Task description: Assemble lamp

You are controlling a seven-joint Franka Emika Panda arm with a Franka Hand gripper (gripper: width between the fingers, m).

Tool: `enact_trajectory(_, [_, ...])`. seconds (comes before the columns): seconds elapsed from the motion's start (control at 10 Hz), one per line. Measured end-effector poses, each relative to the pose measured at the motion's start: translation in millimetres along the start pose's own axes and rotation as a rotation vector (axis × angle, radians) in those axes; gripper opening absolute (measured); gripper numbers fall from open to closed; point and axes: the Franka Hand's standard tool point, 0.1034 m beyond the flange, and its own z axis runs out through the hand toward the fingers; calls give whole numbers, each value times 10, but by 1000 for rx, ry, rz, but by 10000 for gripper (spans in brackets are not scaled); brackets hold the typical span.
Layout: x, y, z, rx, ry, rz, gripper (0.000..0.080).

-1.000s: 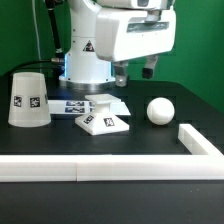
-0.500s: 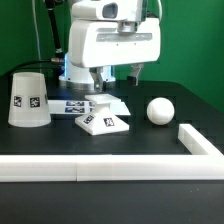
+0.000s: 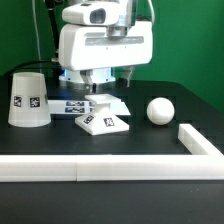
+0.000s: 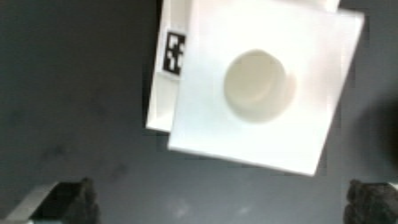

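Observation:
The gripper isn't ready to close on the square lamp base yet and needs to go lower. Its fingertips are above the lamp base, so they would miss the lamp base if they closed now.
The square lamp base (image 3: pixel 103 119) with a raised neck and top plate lies on the black table, a tag on its front side. In the wrist view the base (image 4: pixel 258 85) shows from above with a round socket in its middle. The ball-shaped bulb (image 3: pixel 160 109) rests to the exterior view's right of the base. The cup-like shade (image 3: pixel 29 98) stands mouth down at the exterior view's left, tags on its side. My gripper (image 3: pixel 101 83) hangs above and just behind the base. In the wrist view my gripper (image 4: pixel 217 204) is open and empty, its fingers (image 4: pixel 57 204) wide apart over bare table.
The long white border rail (image 3: pixel 110 168) runs along the front and turns back at the exterior view's right (image 3: pixel 198 139). The marker board (image 3: pixel 68 104) lies flat behind the base, partly covered by it.
The arm's head has moved toward the exterior view's left and a little lower, coming over the base. The lamp parts have not moved.

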Motion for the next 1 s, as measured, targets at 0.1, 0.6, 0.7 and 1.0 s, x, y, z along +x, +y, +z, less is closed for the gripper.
enact_trajectory(0.1, [-56, -23, 38, 4, -5, -7, 699])
enact_trajectory(0.6, [-77, -148, 191, 14, -14, 13, 699])
enact_trajectory(0.7, [-85, -150, 233, 15, -14, 11, 699])
enact_trajectory(1.0, [-95, -142, 310, 14, -9, 9, 699])
